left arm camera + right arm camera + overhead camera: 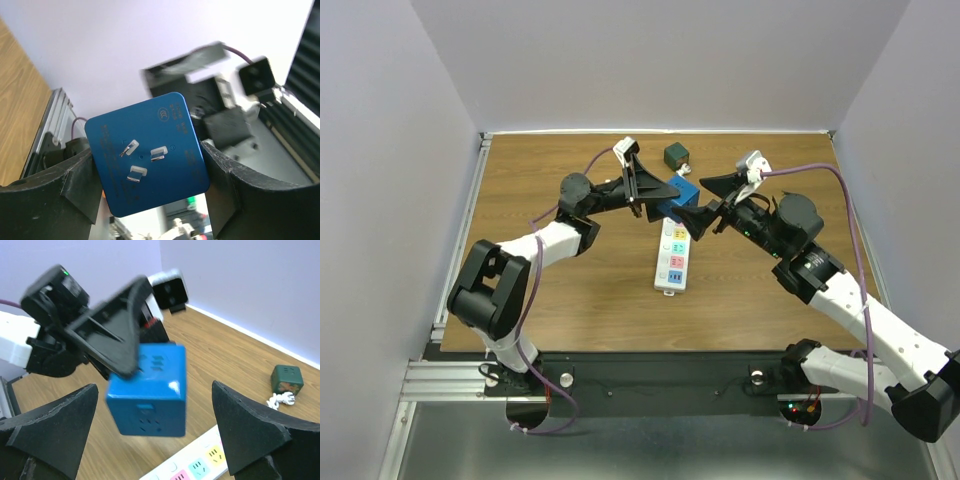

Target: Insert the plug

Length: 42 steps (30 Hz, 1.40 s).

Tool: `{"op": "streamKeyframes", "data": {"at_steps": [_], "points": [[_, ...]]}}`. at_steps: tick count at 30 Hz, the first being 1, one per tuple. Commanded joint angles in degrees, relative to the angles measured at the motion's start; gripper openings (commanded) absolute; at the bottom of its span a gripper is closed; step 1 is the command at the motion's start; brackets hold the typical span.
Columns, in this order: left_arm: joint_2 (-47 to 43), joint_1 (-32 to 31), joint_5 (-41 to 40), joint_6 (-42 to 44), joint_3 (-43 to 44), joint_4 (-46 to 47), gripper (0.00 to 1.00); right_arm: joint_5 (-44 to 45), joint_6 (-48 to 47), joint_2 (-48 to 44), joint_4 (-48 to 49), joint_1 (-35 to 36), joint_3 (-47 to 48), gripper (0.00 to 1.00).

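Next, my right gripper grabs the blue cube plug [680, 190] [150, 391] across its sides from opposite the prongs, leaving them free to insert.
A blue cube plug [680, 190] with three metal prongs [142, 156] is held above the wooden table, just over the far end of a white power strip [672, 255] with coloured sockets. My left gripper [655, 190] is shut on the cube, one finger on each side, as the left wrist view [150, 180] shows. My right gripper [708, 202] is open and empty just right of the cube. In the right wrist view the cube [150, 390] hangs between and beyond the spread right fingers [50, 430], not touching them, with the strip [200, 462] below.
A dark green cube adapter [676, 155] with a small white cord lies on the table behind the strip, and it also shows in the right wrist view [287, 380]. White walls enclose the table on three sides. The arm cables hang near both wrists.
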Motion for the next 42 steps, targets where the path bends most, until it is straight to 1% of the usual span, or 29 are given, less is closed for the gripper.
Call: {"op": "streamKeyframes", "data": {"at_steps": [1, 7, 12, 18, 21, 22, 24, 25, 27, 28, 29, 30, 31, 32, 33, 34, 35, 36, 37, 38, 39, 42], "points": [[-6.2, 0.1, -0.5, 2.7, 3.7, 32.1, 0.00, -0.3, 1.8, -1.1, 4.0, -0.5, -0.4, 1.00], [-7.0, -0.2, -0.9, 3.1, 3.9, 31.9, 0.00, -2.0, 2.8, -0.4, 6.8, -0.4, -1.5, 1.00], [-7.4, -1.0, -1.1, 5.7, 4.0, 29.0, 0.00, -3.8, 3.4, 1.1, 9.5, -0.4, -1.4, 0.99], [-7.4, -1.7, -1.2, 6.4, 4.2, 27.8, 0.00, -4.4, 3.5, 1.9, 12.2, -0.4, -2.0, 0.95], [-7.1, -2.3, -1.1, 6.7, 3.9, 27.7, 0.00, -4.0, 3.0, 1.7, 13.2, -0.5, -2.2, 0.90], [-7.0, -2.4, -1.1, 6.9, 4.0, 27.5, 0.00, -3.9, 2.7, 1.8, 13.6, -0.4, -2.5, 0.80], [-6.7, -2.9, -1.1, 7.0, 4.2, 27.4, 0.00, -3.7, 2.5, 1.6, 14.8, -0.4, -2.6, 0.67], [-6.5, -3.1, -1.0, 7.1, 4.5, 27.3, 0.00, -3.7, 2.2, 1.7, 14.9, -0.5, -2.7, 0.57], [-6.1, -3.7, -0.7, 7.8, 4.8, 26.1, 0.00, -3.8, 1.7, 1.9, 15.1, -0.5, -2.6, 0.44], [-5.7, -3.8, -0.5, 8.3, 4.8, 25.3, 0.00, -3.8, 1.4, 2.0, 15.0, -0.4, -2.5, 0.16], [-5.5, -3.9, -0.3, 8.9, 4.6, 23.2, 0.07, -3.3, 1.4, 2.0, 15.0, -0.4, -2.4, 0.01], [-5.5, -3.9, -0.3, 11.1, 4.3, 22.0, 0.20, -2.9, 1.4, 2.1, 14.9, -0.4, -2.5, 0.00], [-6.0, -3.9, -0.5, 12.7, 3.6, 20.3, 0.25, -2.7, 0.9, 2.2, 14.9, -0.4, -2.5, 0.00], [-6.3, -3.9, -0.7, 14.5, 3.2, 15.7, 0.31, -2.4, 0.8, 2.2, 14.6, -0.4, -2.6, 0.00], [-6.8, -3.8, -1.0, 17.2, 3.0, 12.6, 0.45, -1.9, 0.6, 2.0, 14.5, -0.4, -2.9, 0.00], [-7.3, -3.9, -1.2, 22.5, 3.0, 9.0, 0.50, -1.5, 0.1, 1.8, 14.4, -0.5, -3.0, 0.01], [-8.4, -3.9, -1.5, 25.9, 3.2, 1.6, 0.55, -0.8, -0.2, 1.7, 14.0, -0.4, -3.1, 0.00], [-8.7, -3.8, -2.4, 28.5, 3.5, -1.8, 0.67, 0.5, -0.7, 1.1, 13.1, -0.4, -3.3, 0.00], [-9.1, -3.8, -2.9, 33.2, 4.1, -5.1, 0.73, 1.0, -1.1, 0.8, 12.6, -0.4, -3.3, 0.00], [-9.4, -3.7, -3.7, 34.7, 4.4, -9.8, 0.88, 1.5, -1.5, 0.5, 11.3, -0.4, -3.3, 0.00], [-9.3, -3.6, -4.1, 35.9, 4.7, -11.5, 0.97, 2.1, -1.9, 0.2, 10.6, -0.4, -3.3, 0.00], [-9.2, -3.0, -5.8, 41.5, 5.8, -19.4, 0.99, 3.5, -3.0, -1.3, 7.5, -0.5, -3.1, 0.00]]}}
